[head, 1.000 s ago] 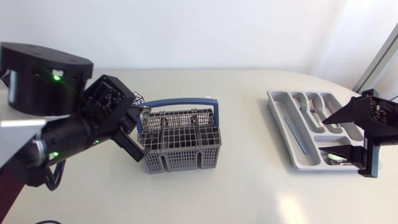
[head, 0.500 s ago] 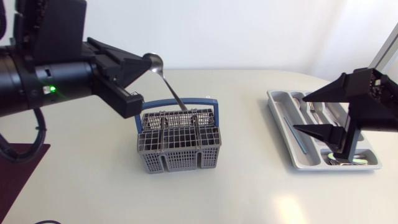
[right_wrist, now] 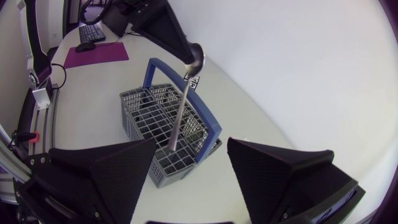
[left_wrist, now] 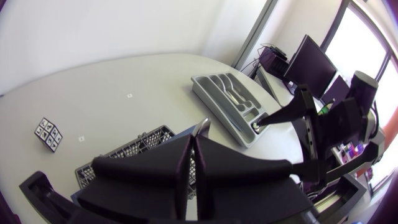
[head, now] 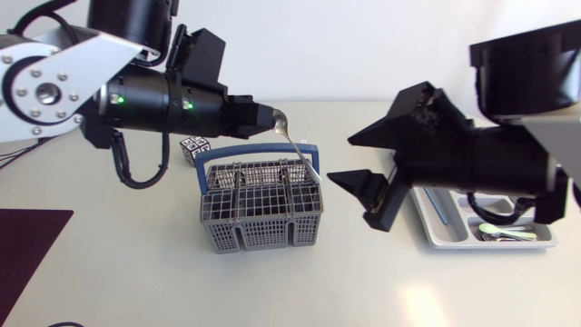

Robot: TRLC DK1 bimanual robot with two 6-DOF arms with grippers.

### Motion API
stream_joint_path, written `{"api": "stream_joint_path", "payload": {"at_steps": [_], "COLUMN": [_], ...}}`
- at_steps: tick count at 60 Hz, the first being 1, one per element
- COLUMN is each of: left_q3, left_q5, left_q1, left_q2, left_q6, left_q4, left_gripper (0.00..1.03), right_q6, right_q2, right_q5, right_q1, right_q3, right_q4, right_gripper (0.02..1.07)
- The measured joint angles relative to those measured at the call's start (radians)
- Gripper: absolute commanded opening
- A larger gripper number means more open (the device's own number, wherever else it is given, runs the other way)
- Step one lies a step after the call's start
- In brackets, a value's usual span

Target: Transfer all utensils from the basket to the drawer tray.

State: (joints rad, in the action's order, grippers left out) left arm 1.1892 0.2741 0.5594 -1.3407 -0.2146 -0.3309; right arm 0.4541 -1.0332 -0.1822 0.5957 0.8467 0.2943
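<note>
Next, the right gripper grabs the silver spoon by its bare handle (head: 306, 161) (right_wrist: 179, 122), since my left gripper covers the spoon's bowl.
My left gripper (head: 268, 116) is shut on the bowl end of a silver spoon (head: 300, 150). The spoon slants down, its handle tip by the blue handle on the right side of the grey basket (head: 261, 207). In the left wrist view the spoon's bowl (left_wrist: 200, 127) pokes out between the fingertips of the shut left gripper (left_wrist: 194, 140). My right gripper (head: 340, 159) stands open just right of the basket, facing the spoon (right_wrist: 185, 93). The right gripper (right_wrist: 191, 162) has nothing between its fingers. The grey drawer tray (head: 445, 238) is half hidden behind my right arm.
A small black-and-white patterned cube (head: 193, 145) sits behind the basket on its left. A purple mat (head: 27, 245) lies at the front left edge. Some cutlery (head: 504, 232) lies in the tray's near compartment.
My left arm has lifted the spoon out of the basket and carried it to the right. My right arm has swung from the tray towards the basket, gripper still open.
</note>
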Motion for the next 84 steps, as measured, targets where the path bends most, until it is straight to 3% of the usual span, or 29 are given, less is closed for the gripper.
{"api": "stream_joint_path", "payload": {"at_steps": [17, 24, 39, 57, 84], "left_q3": [0.065, 0.084, 0.086, 0.089, 0.089], "left_q5": [0.052, 0.059, 0.089, 0.089, 0.088], "left_q1": [-0.045, -0.034, -0.026, -0.016, -0.013], "left_q2": [-0.085, -0.093, -0.1, -0.1, -0.1], "left_q6": [-0.105, -0.119, -0.127, -0.126, -0.126], "left_q4": [0.007, 0.014, 0.014, 0.014, 0.013], "left_gripper": [0.05, 0.05, 0.05, 0.05, 0.05], "right_q6": [-0.066, -0.065, -0.039, 0.003, 0.011], "right_q2": [-0.131, -0.184, -0.228, -0.258, -0.264], "right_q5": [0.181, 0.233, 0.264, 0.303, 0.306], "right_q1": [0.14, 0.156, 0.163, 0.166, 0.162], "right_q3": [0.0, 0.002, 0.003, 0.01, 0.01], "right_q4": [-0.222, -0.284, -0.37, -0.404, -0.405], "right_gripper": [0.45, 0.39, 0.18, 0.08, 0.08]}}
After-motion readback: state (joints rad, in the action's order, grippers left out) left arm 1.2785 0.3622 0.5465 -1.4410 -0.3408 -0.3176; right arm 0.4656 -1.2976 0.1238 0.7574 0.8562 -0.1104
